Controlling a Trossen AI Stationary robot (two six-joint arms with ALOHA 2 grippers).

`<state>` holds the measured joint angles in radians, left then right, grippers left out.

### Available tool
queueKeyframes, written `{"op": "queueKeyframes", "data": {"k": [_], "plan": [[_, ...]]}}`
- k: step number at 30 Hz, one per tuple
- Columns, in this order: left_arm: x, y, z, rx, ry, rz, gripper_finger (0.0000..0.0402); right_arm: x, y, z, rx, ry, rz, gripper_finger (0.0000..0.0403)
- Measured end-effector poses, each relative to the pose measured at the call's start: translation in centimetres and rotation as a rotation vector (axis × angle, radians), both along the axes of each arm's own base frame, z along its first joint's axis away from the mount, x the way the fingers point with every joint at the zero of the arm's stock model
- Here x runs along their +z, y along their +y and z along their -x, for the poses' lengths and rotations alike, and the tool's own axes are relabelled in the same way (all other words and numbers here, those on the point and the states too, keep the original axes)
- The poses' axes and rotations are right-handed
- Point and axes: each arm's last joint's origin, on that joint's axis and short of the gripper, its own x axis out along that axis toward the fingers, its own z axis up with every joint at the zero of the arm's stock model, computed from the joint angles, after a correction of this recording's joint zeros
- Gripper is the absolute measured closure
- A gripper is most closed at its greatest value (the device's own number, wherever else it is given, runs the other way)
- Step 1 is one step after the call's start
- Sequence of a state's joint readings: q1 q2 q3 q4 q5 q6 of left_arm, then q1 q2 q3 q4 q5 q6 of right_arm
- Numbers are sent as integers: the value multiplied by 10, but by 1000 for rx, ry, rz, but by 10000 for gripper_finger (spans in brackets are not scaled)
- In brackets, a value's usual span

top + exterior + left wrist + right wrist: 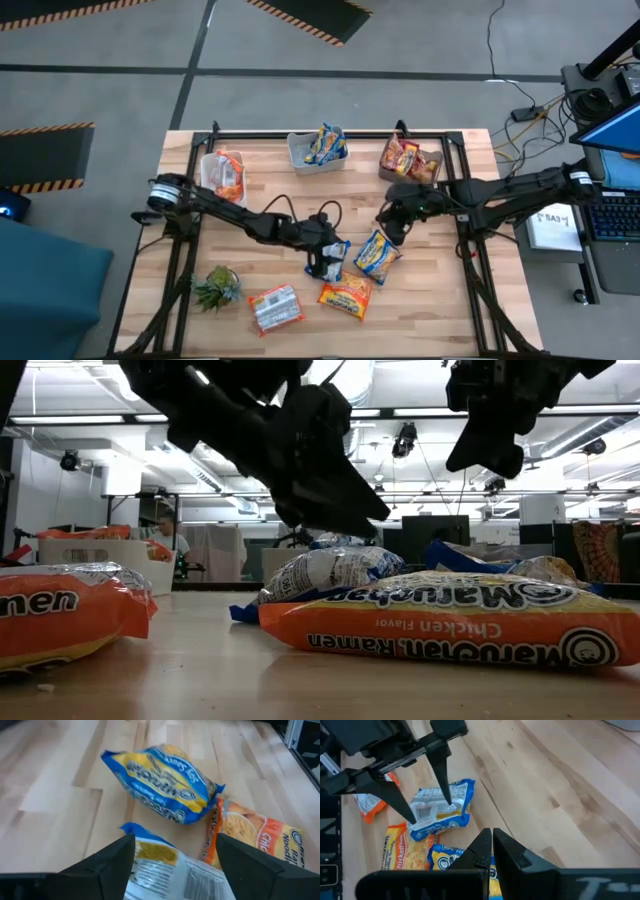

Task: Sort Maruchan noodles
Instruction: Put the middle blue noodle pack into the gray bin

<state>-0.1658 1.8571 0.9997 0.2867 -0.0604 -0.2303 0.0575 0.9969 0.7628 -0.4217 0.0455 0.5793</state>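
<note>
The blue packet should go into the grey bin with the blue ones, so next I should grab it by its white barcode side with my left gripper.
Several Maruchan noodle packets lie flat on the wooden table. A blue packet lies with its white barcode side up. My left gripper is open just above it, one finger over each side, and in the low view its tips stand slightly clear of the packet. A blue-and-yellow packet lies to its right, and an orange chicken packet lies nearer the front edge. My right gripper is shut and holds nothing. It hangs high above the blue-and-yellow packet's far end.
A white-and-red packet and a small green plant lie at the front left. Along the far edge stand a clear bin with orange packets, a grey bin with blue ones and a bin with red-orange ones.
</note>
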Motion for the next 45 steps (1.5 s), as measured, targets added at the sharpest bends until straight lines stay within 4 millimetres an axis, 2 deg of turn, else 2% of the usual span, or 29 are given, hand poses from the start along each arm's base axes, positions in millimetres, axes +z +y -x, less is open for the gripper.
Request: {"op": "queueKeyframes", "data": {"k": [8,15,19,26,27,31,37,41,45], "plan": [[-12,0,7,42,116,1,138,-10,6,-7,-14,44,39,394],[-36,-7,2,-7,168,79,171,-28,4,-20,-91,117,128,394],[-38,-7,1,-15,169,90,224,-41,4,-29,-103,148,148,394],[-34,-6,2,-28,165,71,377,-55,4,-38,-127,192,185,394],[-32,-4,2,-29,165,65,388,-56,4,-38,-139,194,203,394],[-16,1,8,1,160,-27,387,-54,3,-37,-165,189,237,394],[30,16,20,33,86,-192,396,-32,0,-25,-216,106,316,394],[64,40,30,63,9,-259,397,-13,-1,-15,-200,29,338,394],[93,73,43,146,-57,-341,398,-1,-2,-7,-190,-25,350,394]]}}
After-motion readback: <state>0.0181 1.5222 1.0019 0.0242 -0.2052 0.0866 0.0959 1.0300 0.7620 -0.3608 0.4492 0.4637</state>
